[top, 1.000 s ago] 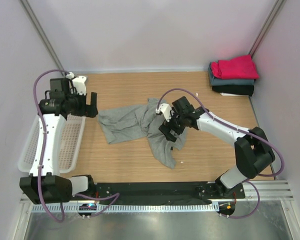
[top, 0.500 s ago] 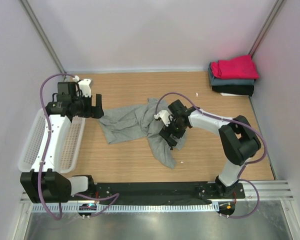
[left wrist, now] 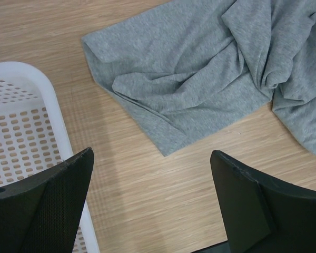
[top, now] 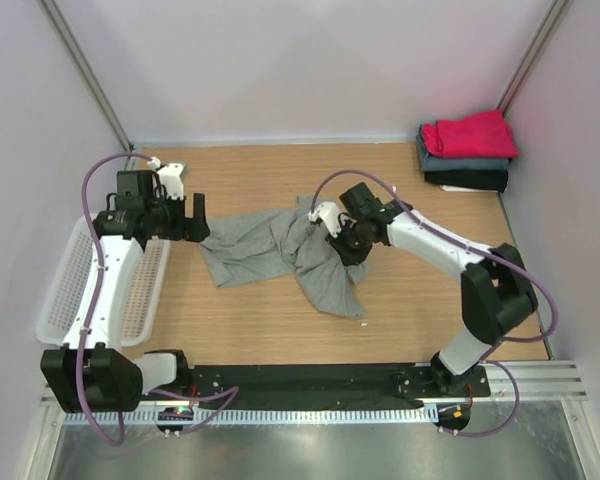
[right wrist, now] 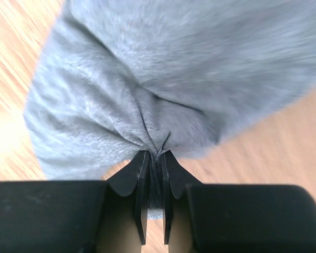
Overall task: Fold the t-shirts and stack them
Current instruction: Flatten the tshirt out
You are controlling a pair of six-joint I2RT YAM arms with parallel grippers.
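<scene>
My left gripper needs to take the grey t-shirt next by its basket-side edge (top: 209, 259) (left wrist: 119, 98), across from my right gripper's pinch. Then the t-shirt can be spread out for folding.
A crumpled heather-grey t-shirt (top: 280, 252) lies across the middle of the table. My right gripper (top: 346, 243) is shut on a pinch of its cloth at the right side; in the right wrist view the grey t-shirt (right wrist: 174, 79) bunches into the closed gripper (right wrist: 154, 158). My left gripper (top: 192, 217) hovers open just left of the t-shirt's left edge; in the left wrist view its gripper (left wrist: 150, 174) has bare wood between its fingers and the grey t-shirt (left wrist: 200, 74) beyond. Folded t-shirts are stacked at the back right: magenta-red (top: 470, 134) on top, slate-blue (top: 460, 161), black (top: 470, 180).
A white plastic mesh basket (top: 60, 290) sits at the table's left edge, its rim (left wrist: 47, 100) close to my left fingers. Pale walls close in the table at the back and both sides. A small white speck (top: 361, 323) lies near the shirt's lower tip.
My right gripper has closed on the grey t-shirt. My left gripper has dropped closer to the shirt's left edge, still open.
</scene>
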